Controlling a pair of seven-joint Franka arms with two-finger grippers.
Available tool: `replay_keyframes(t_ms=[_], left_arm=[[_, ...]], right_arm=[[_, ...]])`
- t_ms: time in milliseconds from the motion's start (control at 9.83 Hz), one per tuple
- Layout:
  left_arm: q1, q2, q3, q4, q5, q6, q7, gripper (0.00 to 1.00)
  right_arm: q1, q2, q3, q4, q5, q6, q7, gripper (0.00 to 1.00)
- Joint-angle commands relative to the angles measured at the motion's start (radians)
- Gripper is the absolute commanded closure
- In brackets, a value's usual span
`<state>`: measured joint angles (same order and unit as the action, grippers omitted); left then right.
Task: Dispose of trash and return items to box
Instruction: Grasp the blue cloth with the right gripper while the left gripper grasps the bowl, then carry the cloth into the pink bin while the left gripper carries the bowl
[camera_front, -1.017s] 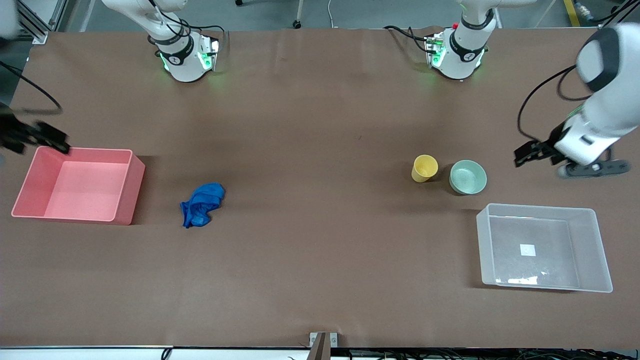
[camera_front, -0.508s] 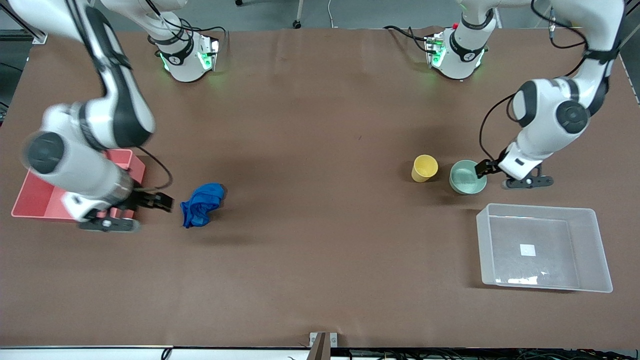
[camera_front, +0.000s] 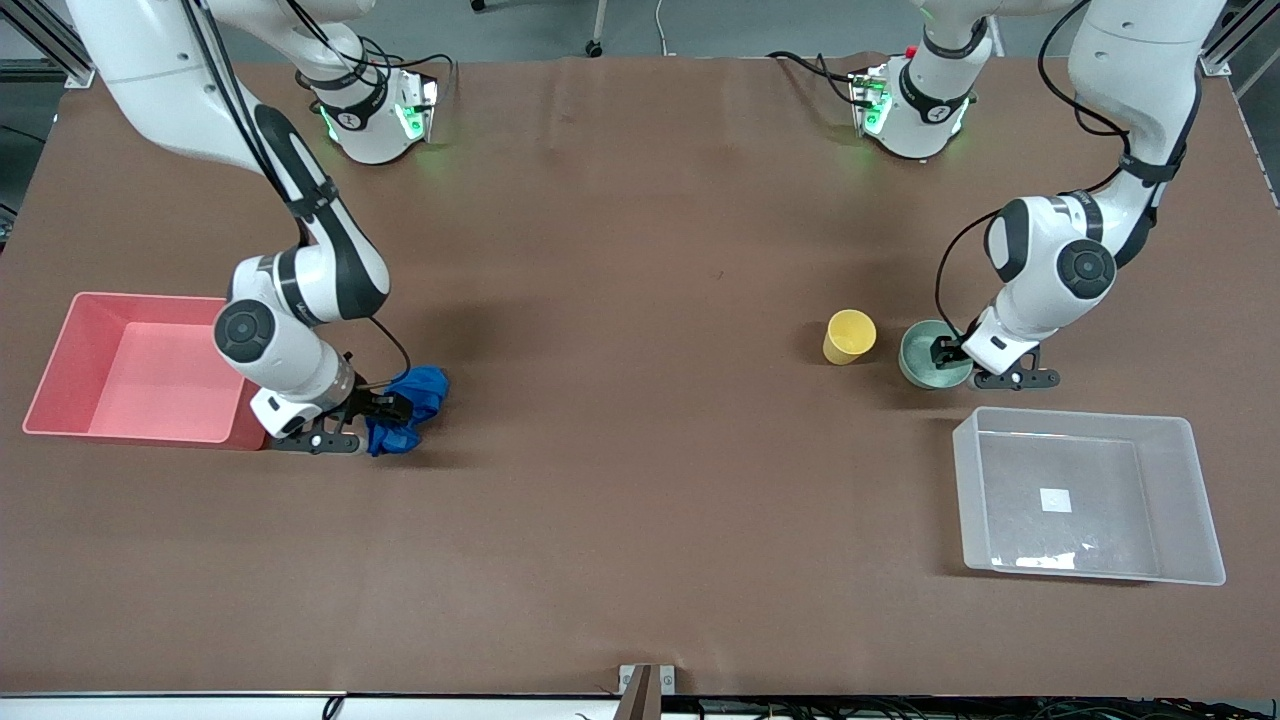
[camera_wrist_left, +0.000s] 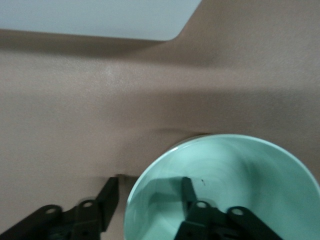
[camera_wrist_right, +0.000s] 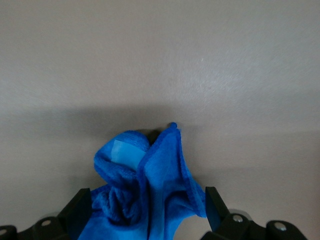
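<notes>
My right gripper must grab the blue cloth by its bunched folds next, to clear the trash into the pink bin.
The blue cloth wad (camera_front: 422, 383) lies on the table beside the pink bin. My right gripper (camera_front: 385, 409) is down at it, open, with one finger on each side of the wad (camera_wrist_right: 145, 185); the right wrist view shows my right gripper (camera_wrist_right: 146, 200) not closed on it. The mint-green bowl (camera_front: 922, 350) stands beside the yellow cup (camera_front: 849, 336). My left gripper (camera_front: 946, 354) is open, astride the bowl's rim. In the left wrist view my left gripper (camera_wrist_left: 149, 187) has one finger inside the bowl (camera_wrist_left: 240, 170) and one outside. The clear box (camera_front: 1080, 414) stands nearer the front camera than the bowl.
The pink bin (camera_front: 150, 298) stands at the right arm's end of the table, next to the right arm's wrist. A corner of the clear box (camera_wrist_left: 100, 17) shows in the left wrist view. Brown table surface stretches between the cloth and the cup.
Both arms swung in from the table's ends. My right gripper came down around the blue cloth, and my left gripper came down over the bowl's rim. No object has moved.
</notes>
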<state>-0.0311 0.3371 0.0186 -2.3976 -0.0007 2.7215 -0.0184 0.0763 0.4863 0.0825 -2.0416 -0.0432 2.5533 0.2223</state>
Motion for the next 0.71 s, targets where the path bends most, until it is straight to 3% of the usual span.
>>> replay_keyframes(t_ms=[0, 203, 305, 407, 508, 610], left_arm=[[-0.001, 0.017, 0.003, -0.025, 0.001, 0.026, 0.018, 1.0], [0.0, -0.022, 0.003, -0.05, 0.001, 0.026, 0.02, 1.0], [0.005, -0.058, 0.001, -0.066, 0.001, 0.02, 0.018, 1.0], [0.005, -0.102, 0.001, -0.084, 0.001, 0.008, 0.02, 1.0], [0.007, -0.153, 0.001, -0.081, -0.001, -0.041, 0.02, 1.0], [0.007, -0.205, 0.001, -0.071, -0.001, -0.102, 0.02, 1.0]], right_arm=[[0.0, 0.02, 0.003, -0.014, -0.018, 0.028, 0.023, 0.0], [0.013, 0.026, 0.005, -0.023, -0.017, 0.024, 0.023, 0.03], [0.013, 0.032, 0.005, -0.026, -0.017, 0.027, 0.026, 0.33], [0.013, 0.035, 0.006, -0.025, -0.015, 0.027, 0.029, 0.74], [0.013, 0.034, 0.005, -0.023, -0.015, 0.022, 0.049, 0.97], [0.013, 0.035, 0.006, -0.009, -0.015, 0.015, 0.066, 0.99]])
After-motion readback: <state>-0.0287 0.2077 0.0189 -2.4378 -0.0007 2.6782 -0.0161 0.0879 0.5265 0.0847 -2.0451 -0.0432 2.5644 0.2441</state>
